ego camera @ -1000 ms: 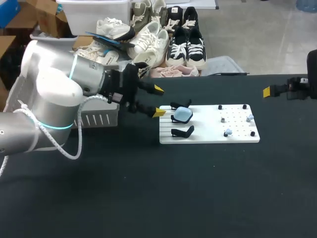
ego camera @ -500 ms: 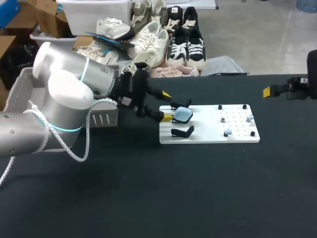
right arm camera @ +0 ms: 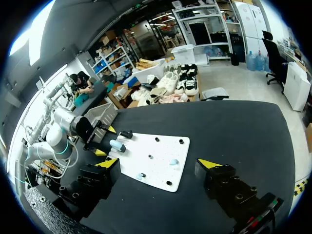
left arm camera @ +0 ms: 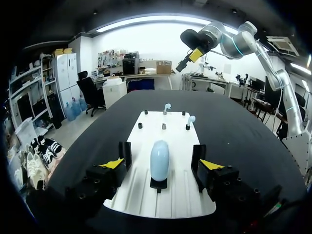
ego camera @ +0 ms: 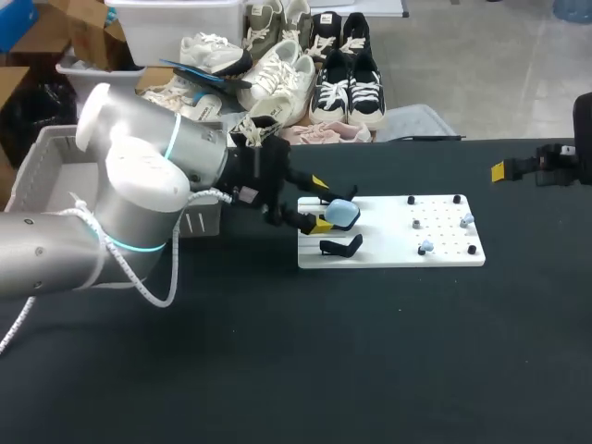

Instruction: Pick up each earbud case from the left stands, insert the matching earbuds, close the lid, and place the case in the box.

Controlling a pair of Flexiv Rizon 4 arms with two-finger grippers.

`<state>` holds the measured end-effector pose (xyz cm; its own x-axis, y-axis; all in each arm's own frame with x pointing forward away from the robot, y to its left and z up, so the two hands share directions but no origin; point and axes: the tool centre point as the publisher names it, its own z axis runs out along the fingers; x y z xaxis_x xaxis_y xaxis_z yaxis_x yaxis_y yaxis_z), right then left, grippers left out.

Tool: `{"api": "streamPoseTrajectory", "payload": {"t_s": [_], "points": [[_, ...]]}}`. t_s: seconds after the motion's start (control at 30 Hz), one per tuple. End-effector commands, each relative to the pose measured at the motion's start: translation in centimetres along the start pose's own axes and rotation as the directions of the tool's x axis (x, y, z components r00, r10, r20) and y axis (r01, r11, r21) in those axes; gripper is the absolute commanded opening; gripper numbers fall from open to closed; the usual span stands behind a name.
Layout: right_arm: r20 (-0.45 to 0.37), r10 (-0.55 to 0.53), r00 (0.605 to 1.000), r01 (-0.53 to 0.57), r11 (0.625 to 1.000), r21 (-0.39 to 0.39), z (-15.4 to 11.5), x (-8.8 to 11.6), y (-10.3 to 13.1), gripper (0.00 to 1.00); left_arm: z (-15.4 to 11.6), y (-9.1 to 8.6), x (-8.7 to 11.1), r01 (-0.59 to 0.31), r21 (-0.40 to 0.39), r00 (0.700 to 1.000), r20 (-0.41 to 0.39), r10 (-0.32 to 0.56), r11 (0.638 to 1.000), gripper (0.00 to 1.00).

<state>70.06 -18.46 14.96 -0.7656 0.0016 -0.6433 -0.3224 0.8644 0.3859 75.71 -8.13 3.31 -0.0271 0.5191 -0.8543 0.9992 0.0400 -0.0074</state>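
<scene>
I need to grab the two broad sides of the pale blue earbud case [left arm camera: 159,158] with my left gripper next. The case stands slim across but wide from end to end.
A pale blue earbud case [ego camera: 342,214] stands on the middle black stand at the left end of the white board [ego camera: 388,242]. My left gripper [ego camera: 320,203] is open, with one yellow tip on each side of the case and neither touching it. In the left wrist view the case [left arm camera: 159,158] sits upright between the open fingers [left arm camera: 112,164]. Two pale blue earbuds [ego camera: 465,220] [ego camera: 425,247] rest on pegs at the board's right end. My right gripper [ego camera: 499,170] hangs open over the table's far right, well away from the board [right arm camera: 156,156].
An empty black stand [ego camera: 340,245] sits just in front of the case, and another [ego camera: 331,196] just behind it. A grey box [ego camera: 37,171] stands at the table's left edge behind my left arm. Small black pegs [ego camera: 411,199] dot the board.
My left gripper has moved right toward the board, and its open fingers now flank the case. The right arm has stayed still.
</scene>
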Motion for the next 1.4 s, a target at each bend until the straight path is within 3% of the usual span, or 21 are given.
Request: {"api": "streamPoseTrajectory", "payload": {"t_s": [0.03,1.4], "points": [[-0.001,-0.001,1.0,0.001,1.0,-0.001,0.0,0.0,-0.1,1.0,0.6,0.2,0.0,0.003,-0.004,1.0,-0.005,-0.003,1.0,1.0],[-0.001,-0.001,1.0,0.001,1.0,-0.001,0.0,0.0,-0.1,1.0,1.7,0.8,1.0,0.007,-0.008,1.0,-0.01,-0.007,1.0,1.0]]}}
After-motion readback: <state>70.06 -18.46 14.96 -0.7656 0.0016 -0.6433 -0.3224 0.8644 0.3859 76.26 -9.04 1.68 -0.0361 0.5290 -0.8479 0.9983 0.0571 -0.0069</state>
